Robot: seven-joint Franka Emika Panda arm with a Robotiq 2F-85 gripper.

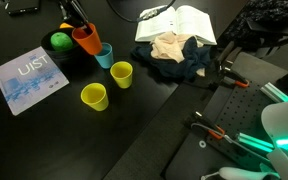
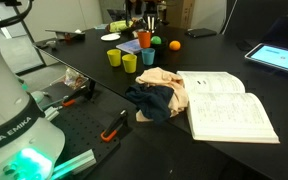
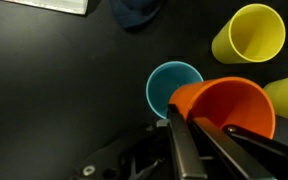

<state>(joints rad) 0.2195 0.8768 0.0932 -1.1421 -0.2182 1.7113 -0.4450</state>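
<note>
The orange cup's lower end hangs beside the blue cup's open rim [image 1: 105,49] [image 3: 165,84], so it is too early to open. My gripper should lower the orange cup about 6 cm and bring it about 2 cm back toward my base next, then let go of it in the blue cup.
My gripper [image 3: 189,128] is shut on the rim of an orange cup [image 3: 226,108] and holds it tilted well above the black table, right beside a blue cup [image 3: 169,85]. The orange cup [image 1: 86,39] and the blue cup [image 1: 105,55] also show in both exterior views, with the orange cup [image 2: 143,40] next to the blue cup [image 2: 148,57]. Two yellow cups [image 1: 121,74] [image 1: 94,96] stand close by; in the wrist view one [image 3: 249,33] is at the upper right and another [image 3: 287,97] at the right edge.
A green ball [image 1: 60,42] lies in a black bowl beside the cups. A UIST booklet [image 1: 29,78], an open book [image 1: 179,22], and crumpled cloths [image 1: 179,55] lie on the table. An orange ball [image 2: 174,45] and a tablet [image 2: 279,57] sit farther off.
</note>
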